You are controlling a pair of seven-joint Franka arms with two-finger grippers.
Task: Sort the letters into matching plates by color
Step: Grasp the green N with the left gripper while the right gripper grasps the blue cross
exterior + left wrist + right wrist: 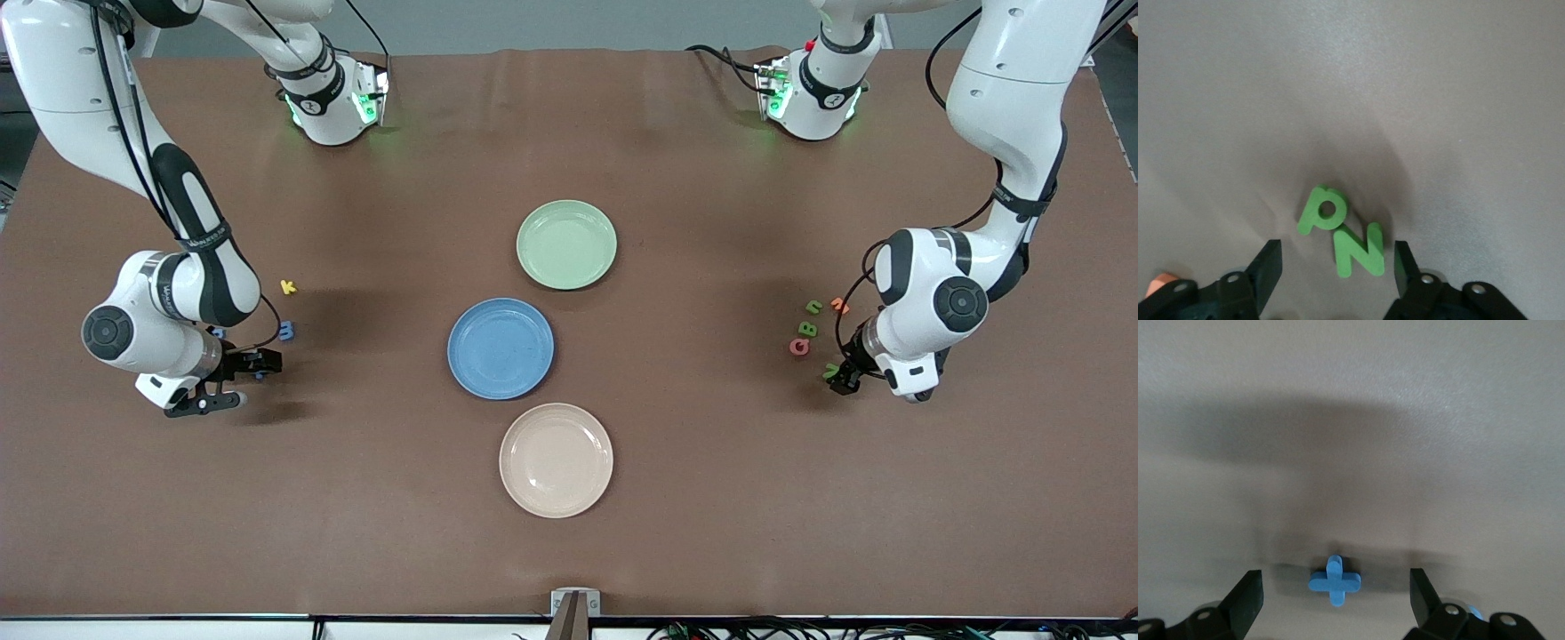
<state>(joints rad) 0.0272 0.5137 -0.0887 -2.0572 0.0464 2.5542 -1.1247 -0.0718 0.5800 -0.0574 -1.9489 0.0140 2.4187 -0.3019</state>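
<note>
The right gripper's fingers are level with the sides of the blue cross-shaped letter, so they should close on the letter now.
My left gripper (pixel 1336 270) is low over the table at the end of the arm on the right in the front view, open, with a green letter N (pixel 1359 250) between its fingers and close to one finger. A green P (pixel 1325 210) lies touching the N. In the front view this gripper (pixel 840 375) sits by a green piece (pixel 831 369). My right gripper (pixel 1336 597) is open astride a blue cross-shaped letter (pixel 1336 580); in the front view this gripper (pixel 238 380) is at the end of the arm on the left. The light green plate (pixel 566 244) and blue plate (pixel 500 348) stand mid-table.
A cream-beige plate (pixel 556 460) lies nearest the front camera. A yellow K (pixel 287 286) and a blue letter (pixel 285 331) lie beside the arm on the left in the front view. Green letters (pixel 807 328), a red one (pixel 799 347) and an orange one (pixel 839 305) cluster by the arm on the right in the front view.
</note>
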